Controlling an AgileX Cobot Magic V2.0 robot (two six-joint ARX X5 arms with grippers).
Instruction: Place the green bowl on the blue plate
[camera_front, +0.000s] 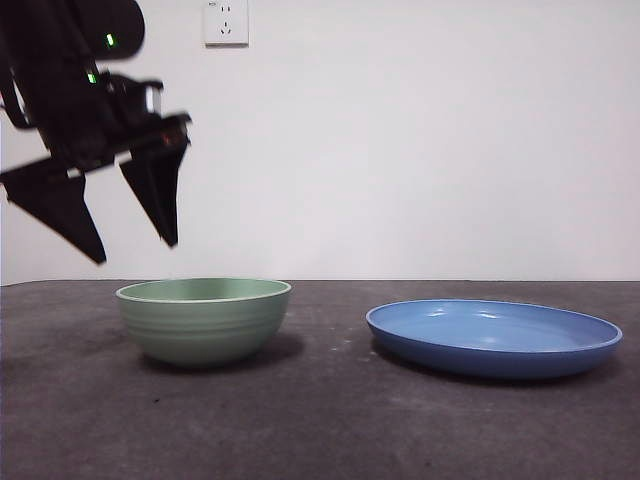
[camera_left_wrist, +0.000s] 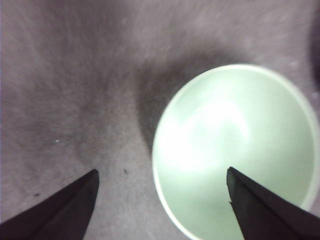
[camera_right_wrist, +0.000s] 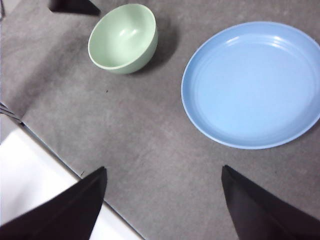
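Observation:
I should next grab the green bowl by its rim (camera_front: 121, 293) with my left gripper, so the bowl's base stays free to rest on the blue plate (camera_front: 494, 336).
The pale green bowl (camera_front: 204, 318) stands upright on the dark table, left of the wide blue plate (camera_front: 494, 336). My left gripper (camera_front: 138, 251) hangs open in the air above the bowl's left rim, touching nothing. In the left wrist view the bowl (camera_left_wrist: 235, 150) lies below, one jaw over its inside and the other over bare table (camera_left_wrist: 65, 100); the left gripper (camera_left_wrist: 162, 181) is empty. The right wrist view, from high up, shows the bowl (camera_right_wrist: 124, 38) and the plate (camera_right_wrist: 254, 84) apart. My right gripper (camera_right_wrist: 164, 176) is open and holds nothing.
A white wall with a socket (camera_front: 226, 21) stands behind the table. In the right wrist view the table's edge (camera_right_wrist: 55, 155) runs close by, with a white surface (camera_right_wrist: 35, 200) beyond it. Bare table lies between bowl and plate.

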